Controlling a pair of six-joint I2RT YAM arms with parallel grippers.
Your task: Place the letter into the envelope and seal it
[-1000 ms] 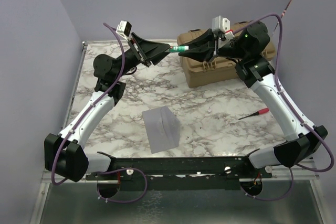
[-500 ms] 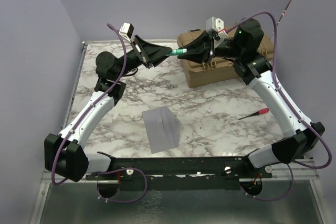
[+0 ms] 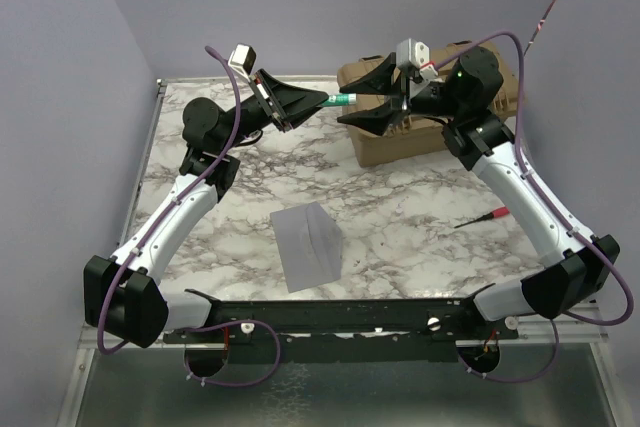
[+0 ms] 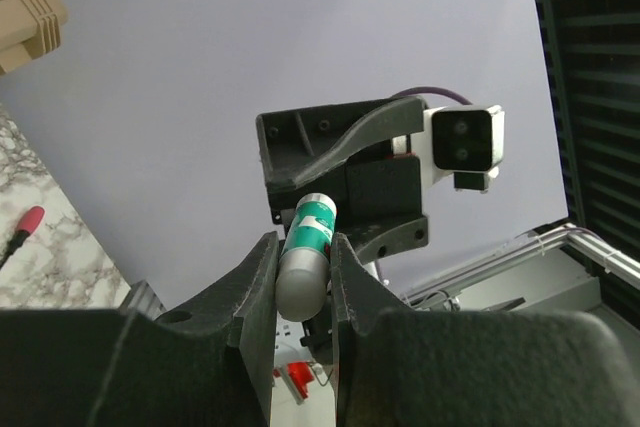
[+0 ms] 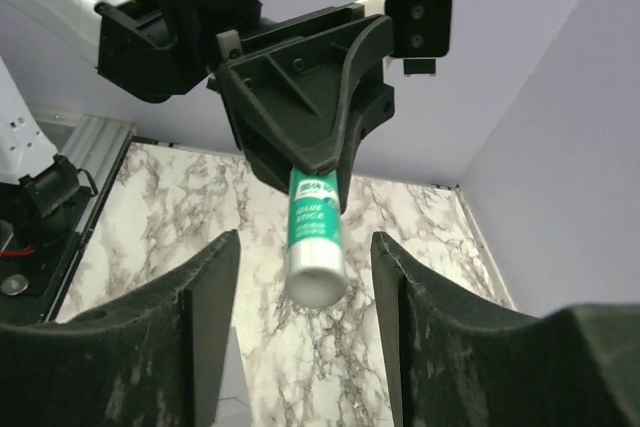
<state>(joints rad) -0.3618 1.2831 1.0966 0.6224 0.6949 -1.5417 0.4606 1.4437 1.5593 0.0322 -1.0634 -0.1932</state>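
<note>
I should next grab the glue stick's loose end [image 3: 350, 99] with my right gripper. That leaves the glue stick's opposite end free to glue and seal the envelope [image 3: 308, 245].
The blue-grey envelope [image 3: 308, 245] lies flat at the middle of the marble table. The tan letter is not in view. My left gripper [image 3: 325, 99] is raised above the table's far part, shut on a green and silver glue stick [image 3: 345, 97], which shows in the left wrist view [image 4: 308, 257] pinched between the jaws. My right gripper [image 3: 357, 97] faces it. In the right wrist view its open jaws [image 5: 305, 239] stand either side of the free end of the glue stick [image 5: 315, 232] without touching it.
A tan toolbox [image 3: 440, 132] stands at the back right, behind the right arm. A red-handled screwdriver [image 3: 485, 216] lies on the table at the right. Purple walls close in the back and both sides.
My right gripper was closed on the end of the glue stick and has now opened its jaws. The left gripper still holds the stick in about the same place.
</note>
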